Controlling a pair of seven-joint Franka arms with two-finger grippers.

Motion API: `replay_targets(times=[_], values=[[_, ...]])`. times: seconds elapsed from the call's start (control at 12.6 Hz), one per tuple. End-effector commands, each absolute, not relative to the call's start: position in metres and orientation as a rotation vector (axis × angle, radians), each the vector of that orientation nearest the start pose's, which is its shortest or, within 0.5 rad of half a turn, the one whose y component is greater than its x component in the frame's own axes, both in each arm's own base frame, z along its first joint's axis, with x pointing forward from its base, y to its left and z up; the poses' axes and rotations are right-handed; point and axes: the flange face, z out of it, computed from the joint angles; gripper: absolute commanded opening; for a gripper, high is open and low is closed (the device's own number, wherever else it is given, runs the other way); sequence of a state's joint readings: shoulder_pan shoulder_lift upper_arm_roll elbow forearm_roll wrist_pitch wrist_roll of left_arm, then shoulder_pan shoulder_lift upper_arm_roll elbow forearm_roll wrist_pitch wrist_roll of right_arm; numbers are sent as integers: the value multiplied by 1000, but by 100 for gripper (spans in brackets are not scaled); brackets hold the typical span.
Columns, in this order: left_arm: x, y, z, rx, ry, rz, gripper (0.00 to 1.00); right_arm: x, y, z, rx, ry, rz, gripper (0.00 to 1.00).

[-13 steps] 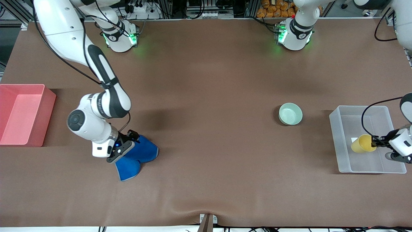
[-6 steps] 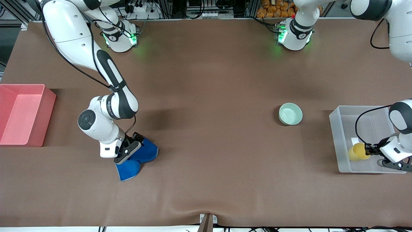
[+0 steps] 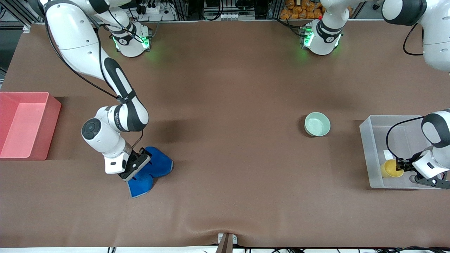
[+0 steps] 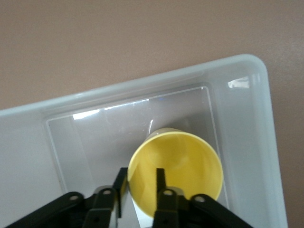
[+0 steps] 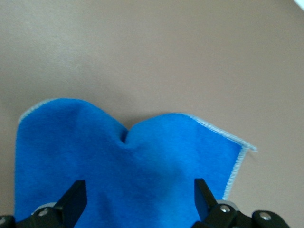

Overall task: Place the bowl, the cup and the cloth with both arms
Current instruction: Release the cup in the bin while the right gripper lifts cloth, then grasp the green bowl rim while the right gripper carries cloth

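Observation:
I should close my right gripper on the blue cloth: my fingers reach down into the fabric on either side of the puckered fold.
The yellow cup is inside the clear plastic bin, at the corner nearest the front camera. My left gripper is opening on the cup's rim. In the left wrist view, my left gripper has one finger outside the cup and one inside it. The blue cloth lies rumpled on the table toward the right arm's end. My right gripper is open, low over the cloth. In the right wrist view, my right gripper straddles the cloth. The mint-green bowl stands alone on the table, beside the clear bin.
A red bin stands empty at the right arm's end of the table. The clear bin's rim shows in the left wrist view. The brown table cover has a ridge at its front edge.
My left gripper has carried the cup lower into the clear bin, toward the corner nearest the front camera. My right gripper has shifted and come lower over the cloth.

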State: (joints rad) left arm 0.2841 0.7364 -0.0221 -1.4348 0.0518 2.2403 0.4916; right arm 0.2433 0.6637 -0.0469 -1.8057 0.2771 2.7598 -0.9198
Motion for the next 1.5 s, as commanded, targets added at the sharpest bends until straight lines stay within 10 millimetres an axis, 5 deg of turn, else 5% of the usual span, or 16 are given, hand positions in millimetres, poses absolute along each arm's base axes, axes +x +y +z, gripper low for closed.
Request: replay_targets(times=[0.0, 0.24, 0.48, 0.63, 0.87, 1.11, 1.43], values=[[710, 200, 284, -3024, 468, -109, 64, 661, 124, 200, -2782, -1361, -514, 78], [705, 194, 308, -3034, 474, -55, 69, 660, 125, 197, -2781, -1361, -505, 23], [692, 180, 361, -3067, 462, 13, 72, 660, 128, 197, -2778, -1362, -503, 0], [692, 150, 392, -3076, 369, -1, 73, 662, 131, 214, -2772, -1364, -530, 0], [683, 86, 411, -3129, 206, 89, 75, 665, 119, 255, -2751, -1338, -467, 0], [669, 26, 408, -3160, 85, 162, 81, 664, 104, 285, -2744, -1308, -422, 0], [647, -31, 374, -3154, 11, 234, 87, 667, 46, 334, -2768, -1213, -335, 0]])
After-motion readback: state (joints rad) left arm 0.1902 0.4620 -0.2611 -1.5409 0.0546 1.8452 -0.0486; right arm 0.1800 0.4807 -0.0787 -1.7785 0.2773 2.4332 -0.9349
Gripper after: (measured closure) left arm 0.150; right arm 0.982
